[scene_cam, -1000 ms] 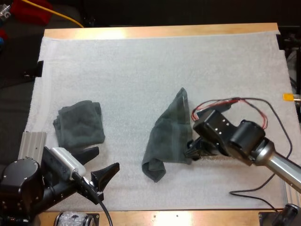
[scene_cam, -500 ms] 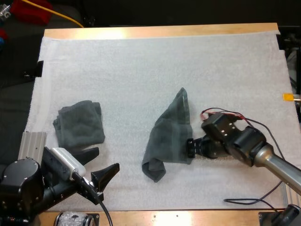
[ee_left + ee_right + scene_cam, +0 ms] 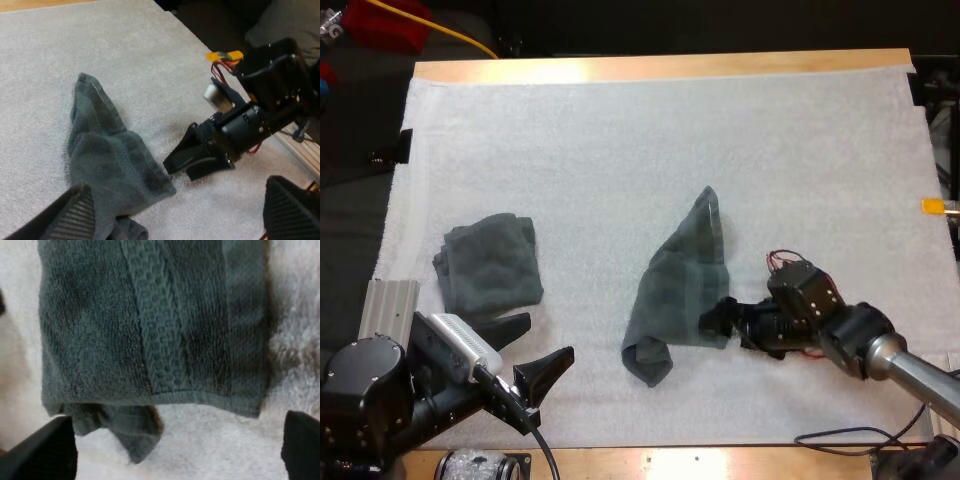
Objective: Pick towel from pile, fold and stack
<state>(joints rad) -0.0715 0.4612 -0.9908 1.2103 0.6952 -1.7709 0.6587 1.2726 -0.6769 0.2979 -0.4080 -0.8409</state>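
The right gripper pinches the crumpled towel by its hemmed corner next, where the towel's edge is free, since the crumpled towel's middle [image 3: 678, 290] lies flat on the mat.
A crumpled dark grey-green towel [image 3: 675, 290] lies mid-mat, stretched from a far tip to a bunched near end. A folded towel [image 3: 490, 262] rests at the left. My right gripper [image 3: 723, 322] is low on the mat at the crumpled towel's near right corner. In the right wrist view its fingers [image 3: 47, 447] stand wide apart, open, with the towel's hemmed edge [image 3: 150, 325] just ahead of them. My left gripper [image 3: 535, 352] hangs open near the front left edge, short of the folded towel. From the left wrist, the towel [image 3: 110, 160] and the right gripper [image 3: 192, 157] meet at that corner.
A ribbed metal block [image 3: 388, 305] sits at the mat's left front edge beside my left arm. The white mat [image 3: 650, 150] spreads bare toward the far side and the right.
My right arm has dropped lower and drawn slightly toward the front, its wrist turned, bringing the gripper down to the towel's near right corner. The towels and left arm are unmoved.
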